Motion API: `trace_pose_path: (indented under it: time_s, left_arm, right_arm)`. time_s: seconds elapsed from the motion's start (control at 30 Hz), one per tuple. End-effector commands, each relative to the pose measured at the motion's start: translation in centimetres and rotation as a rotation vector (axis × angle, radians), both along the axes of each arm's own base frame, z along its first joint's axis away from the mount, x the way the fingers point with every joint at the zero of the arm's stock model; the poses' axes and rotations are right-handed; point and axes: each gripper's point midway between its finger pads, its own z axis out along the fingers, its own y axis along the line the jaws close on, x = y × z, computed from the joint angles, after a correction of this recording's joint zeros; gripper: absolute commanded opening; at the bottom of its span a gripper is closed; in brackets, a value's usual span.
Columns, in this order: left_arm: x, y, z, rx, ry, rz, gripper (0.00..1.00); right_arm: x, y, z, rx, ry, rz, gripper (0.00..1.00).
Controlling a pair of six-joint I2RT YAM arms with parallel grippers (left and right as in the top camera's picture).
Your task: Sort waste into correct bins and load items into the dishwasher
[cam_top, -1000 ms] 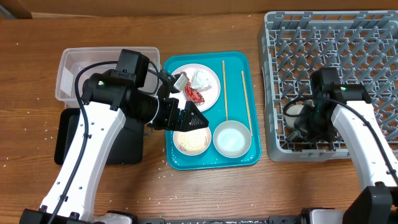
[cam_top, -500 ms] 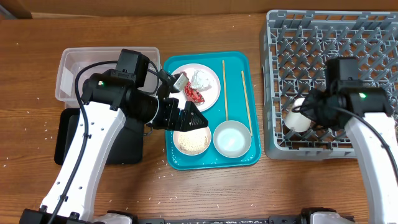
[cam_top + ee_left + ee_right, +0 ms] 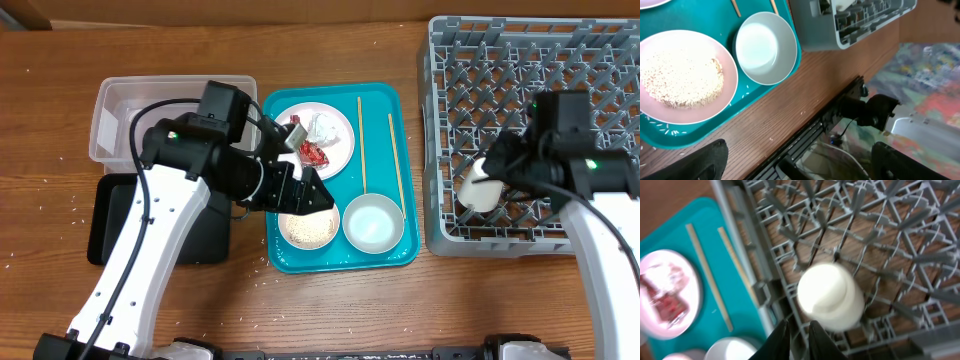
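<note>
The white cup-like dish (image 3: 480,188) (image 3: 830,297) would stay in the grey rack if I lifted my right gripper now, because the closed fingers are beside it.
My left gripper (image 3: 305,192) hangs open and empty over the near left of the teal tray; in the left wrist view (image 3: 800,165) its fingers (image 3: 710,160) stand wide apart. Below it lie a white plate of rice (image 3: 305,230) and an empty white bowl (image 3: 372,223). A larger plate (image 3: 340,150) holds the red wrapper (image 3: 313,152) and the white paper wad (image 3: 325,126). Two chopsticks (image 3: 361,140) lie on the tray. My right gripper (image 3: 800,340) is shut and empty, just beside a white cup-like dish (image 3: 830,297) lying in the grey rack (image 3: 520,80).
The teal tray (image 3: 385,100) sits mid-table. The clear tub (image 3: 120,110) stands at the back left, with the black tray (image 3: 110,215) in front of it under my left arm. Loose rice grains (image 3: 60,200) are scattered on the wooden table.
My right gripper has drawn back and up from the white dish, which stays in the rack's front left corner. My left arm has lowered slightly.
</note>
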Motion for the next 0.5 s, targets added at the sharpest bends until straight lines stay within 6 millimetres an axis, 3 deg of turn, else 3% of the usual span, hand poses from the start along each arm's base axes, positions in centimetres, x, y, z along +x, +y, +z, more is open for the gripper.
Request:
trace_pose_path:
  time_s: [0.0, 0.07, 0.17, 0.37, 0.47]
  left_arm:
    - [-0.1, -0.1, -0.2, 0.034, -0.012, -0.002, 0.93]
    - [-0.2, -0.2, -0.2, 0.034, -0.013, -0.006, 0.92]
    - [-0.2, -0.2, -0.2, 0.034, -0.012, -0.006, 0.92]
    - [0.0, -0.2, -0.1, 0.032, -0.020, -0.005, 0.92]
    - [0.1, -0.3, -0.1, 0.032, -0.023, -0.005, 0.93]
  right_arm:
    - [0.9, -1.0, -2.5, -0.048, 0.059, -0.025, 0.13]
    - [1.0, -0.8, -3.9, -0.032, 0.106, -0.041, 0.05]
    - [-0.3, -0.6, -5.3, -0.016, 0.195, -0.055, 0.04]
    - [-3.1, -0.7, -5.8, -0.020, 0.310, -0.054, 0.04]
    - [-3.2, -0.6, -5.1, -0.019, 0.293, -0.052, 0.04]
